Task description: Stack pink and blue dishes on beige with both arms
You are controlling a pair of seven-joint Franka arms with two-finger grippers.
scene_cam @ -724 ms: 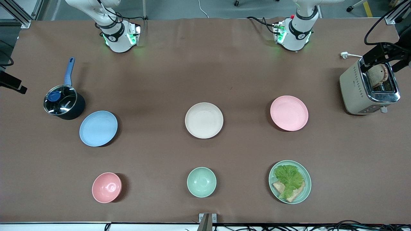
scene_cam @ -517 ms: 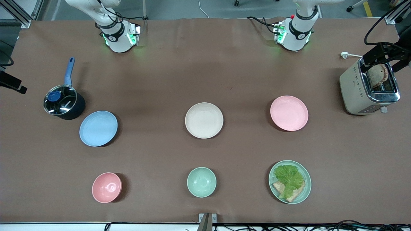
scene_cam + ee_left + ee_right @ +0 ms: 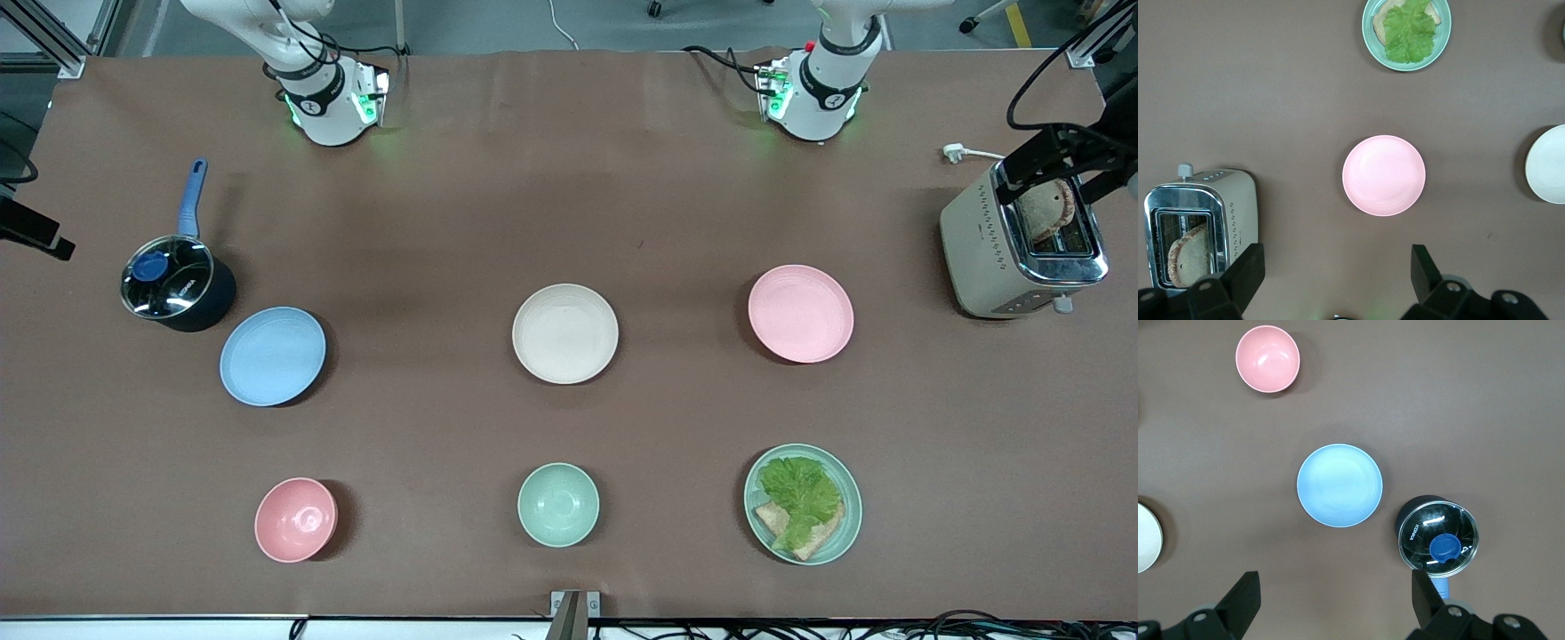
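Observation:
The pale pink plate spreads too wide across its round side [image 3: 801, 313] for the fingers, so my left gripper needs to grab the plate by its thin rim [image 3: 851, 314] next.
The pale pink plate [image 3: 800, 313] lies toward the left arm's end of the table, and the light blue plate [image 3: 273, 356] toward the right arm's end. Between them, mid-table, sits the cream-beige plate [image 3: 564, 333]. All three are bare and apart. In the left wrist view my left gripper [image 3: 1336, 277] hangs open, high over bare table beside the pink plate [image 3: 1383, 175]. In the right wrist view my right gripper [image 3: 1335, 600] is open too, high over the table beside the blue plate [image 3: 1339, 485]. Both hands show at the edges of the front view.
A lidded dark pot [image 3: 173, 284] stands right beside the blue plate. A toaster [image 3: 987, 249] holding bread stands past the pink plate at the table's end. Nearer the front camera are a pink bowl [image 3: 295, 519], a mint bowl [image 3: 557, 504] and a green plate [image 3: 849, 524] with lettuce and bread.
Plates and arm bases stand as before. Only my left gripper has shifted slightly.

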